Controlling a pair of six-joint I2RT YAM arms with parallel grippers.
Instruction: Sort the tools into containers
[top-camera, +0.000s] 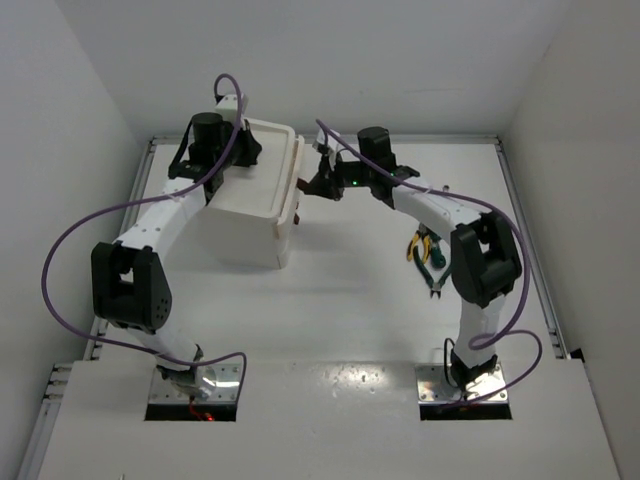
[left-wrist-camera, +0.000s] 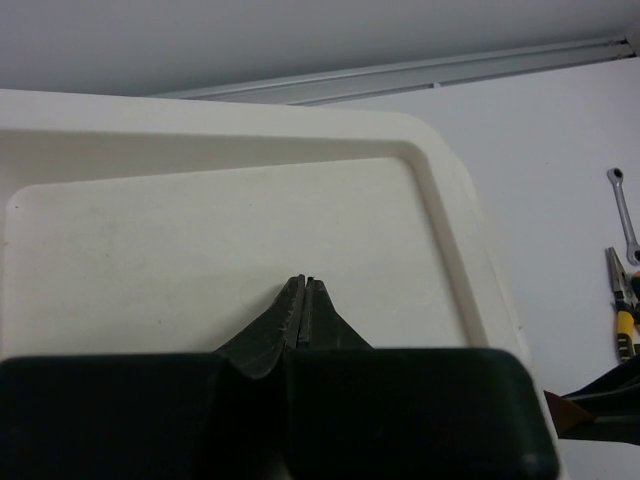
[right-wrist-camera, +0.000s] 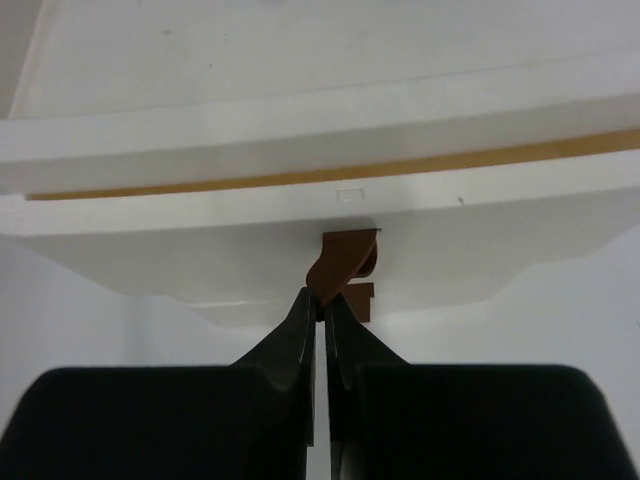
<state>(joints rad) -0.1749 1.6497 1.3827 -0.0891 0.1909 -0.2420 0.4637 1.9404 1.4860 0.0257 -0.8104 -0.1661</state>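
Observation:
I would leave the white box (top-camera: 250, 205) behind if I lifted my left gripper now: the gripper's shut fingers only rest on the box's tray top (top-camera: 257, 180).
The white plastic box (top-camera: 250, 205) stands at the back left, with a recessed tray top (left-wrist-camera: 200, 230). My left gripper (left-wrist-camera: 303, 285) is shut and empty, its tips on or just above the tray top (top-camera: 262, 170). My right gripper (right-wrist-camera: 322, 300) is shut on a small dark brown drawer strap (right-wrist-camera: 347, 262) on the box's right face (top-camera: 302, 186). The drawer front (right-wrist-camera: 330, 190) stands slightly out from the box. Yellow-handled pliers (top-camera: 420, 243) and dark green-handled pliers (top-camera: 438, 268) lie on the table to the right. A silver wrench (left-wrist-camera: 624, 212) lies by the yellow pliers (left-wrist-camera: 622, 300). The screwdriver lies among the pliers.
White walls enclose the table at the back and both sides. A metal rail (left-wrist-camera: 400, 78) runs along the back edge. The right arm's forearm (top-camera: 440, 210) passes over the tools. Purple cables (top-camera: 60, 260) loop beside both arms.

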